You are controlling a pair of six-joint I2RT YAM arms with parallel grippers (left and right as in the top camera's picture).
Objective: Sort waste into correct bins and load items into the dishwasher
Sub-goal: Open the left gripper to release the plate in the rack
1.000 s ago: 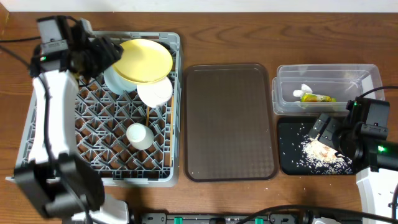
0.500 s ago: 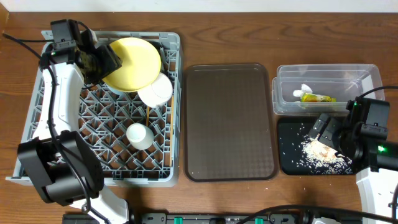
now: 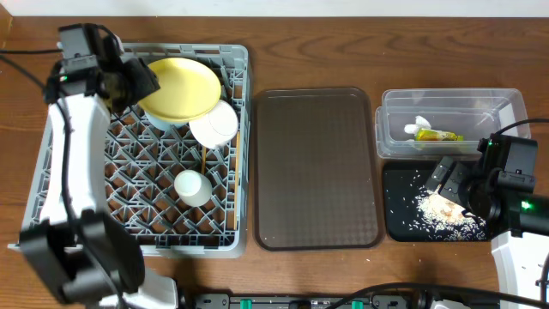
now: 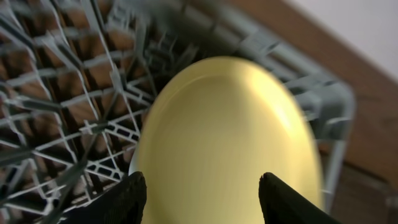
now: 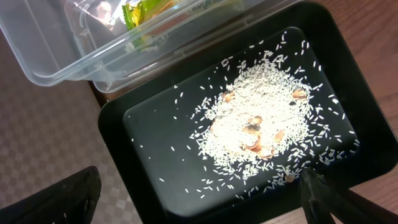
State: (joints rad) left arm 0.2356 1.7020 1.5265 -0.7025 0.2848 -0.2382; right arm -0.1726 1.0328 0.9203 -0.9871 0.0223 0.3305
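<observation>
My left gripper reaches the yellow plate next and grabs its thin rim [image 3: 218, 89]. This leaves the opposite edge free to stand in the dish rack [image 3: 171, 245].
The yellow plate [image 3: 182, 86] rests tilted at the back of the grey dish rack [image 3: 171, 245], over the light blue bowl [image 3: 161, 118]. The white bowl [image 3: 214, 127], white cup [image 3: 193, 187] and chopsticks [image 3: 203, 159] are also in the rack. My left gripper [image 3: 141, 81] is open at the plate's left edge. In the left wrist view the plate [image 4: 230, 137] fills the space beyond the spread fingers of the gripper [image 4: 208, 199]. My right gripper [image 3: 444, 178] is open and empty over the black tray [image 5: 161, 124], which holds rice scraps [image 5: 261, 118].
The brown serving tray [image 3: 317, 167] lies between the rack and the bins. The clear tub [image 3: 506, 107] at the back right holds the yellow-green wrapper [image 3: 433, 135] and the white paper scrap [image 3: 420, 123]. The black tray [image 3: 399, 223] sits just in front of it.
The yellow plate has shifted left and settled over the blue bowl. My left gripper has drawn back a little to the left. The right arm has not moved.
</observation>
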